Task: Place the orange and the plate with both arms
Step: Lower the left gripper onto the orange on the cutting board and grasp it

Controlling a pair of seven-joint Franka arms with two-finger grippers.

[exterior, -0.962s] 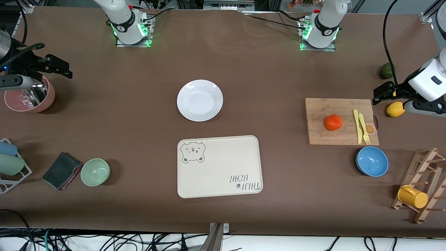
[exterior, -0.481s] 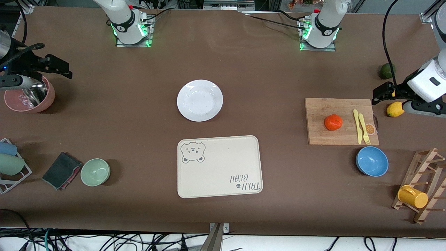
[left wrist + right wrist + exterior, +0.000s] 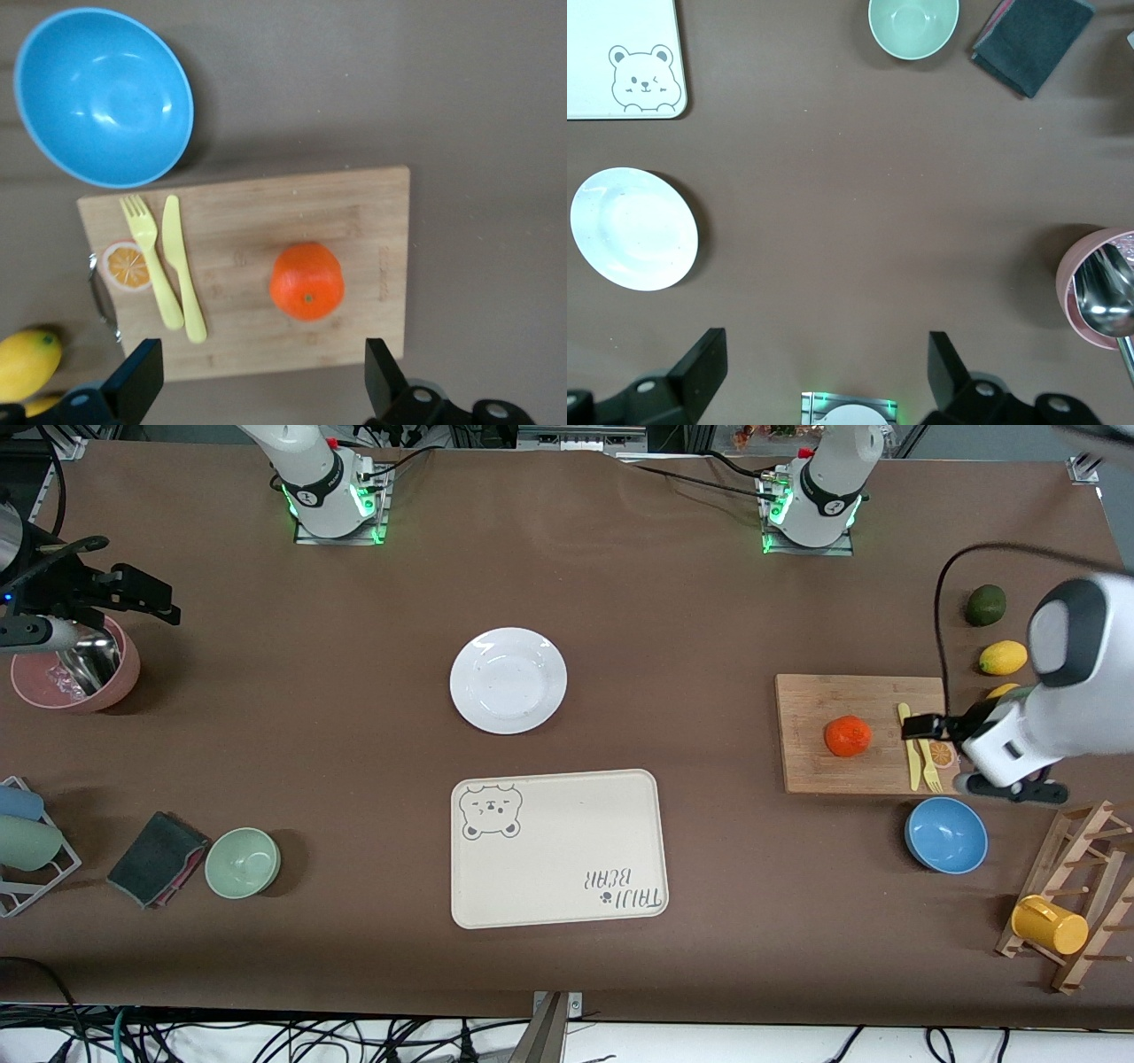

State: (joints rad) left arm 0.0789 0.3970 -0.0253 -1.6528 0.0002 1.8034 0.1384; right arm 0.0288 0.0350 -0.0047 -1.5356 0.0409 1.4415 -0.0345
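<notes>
My left gripper is going to grab the orange point(image 3: 848, 736) by its round sides next, to put it on the white plate point(image 3: 508, 680).
The orange point(image 3: 848, 736) sits on a wooden cutting board point(image 3: 864, 691) toward the left arm's end of the table; it also shows in the left wrist view point(image 3: 306, 282). The white plate point(image 3: 508, 680) lies mid-table, farther from the front camera than the bear tray, and shows in the right wrist view point(image 3: 634, 228). My left gripper point(image 3: 921, 726) point(image 3: 262, 390) hangs open and empty over the board's cutlery end, beside the orange. My right gripper point(image 3: 142, 598) point(image 3: 826, 367) is open and empty, up over the right arm's end of the table by a pink bowl.
The cream bear tray point(image 3: 558, 849) lies mid-table. A yellow knife and fork point(image 3: 917, 746) lie on the board. A blue bowl point(image 3: 945, 834), lemons point(image 3: 1002, 657), a lime point(image 3: 985, 605) and a mug rack point(image 3: 1076, 895) are nearby. A pink bowl point(image 3: 75, 682), green bowl point(image 3: 243, 862) and cloth point(image 3: 158, 857) lie at the right arm's end.
My left arm has swung from beside the lemon at the table's end to over the cutting board's cutlery end, closer to the orange. The right arm has barely moved.
</notes>
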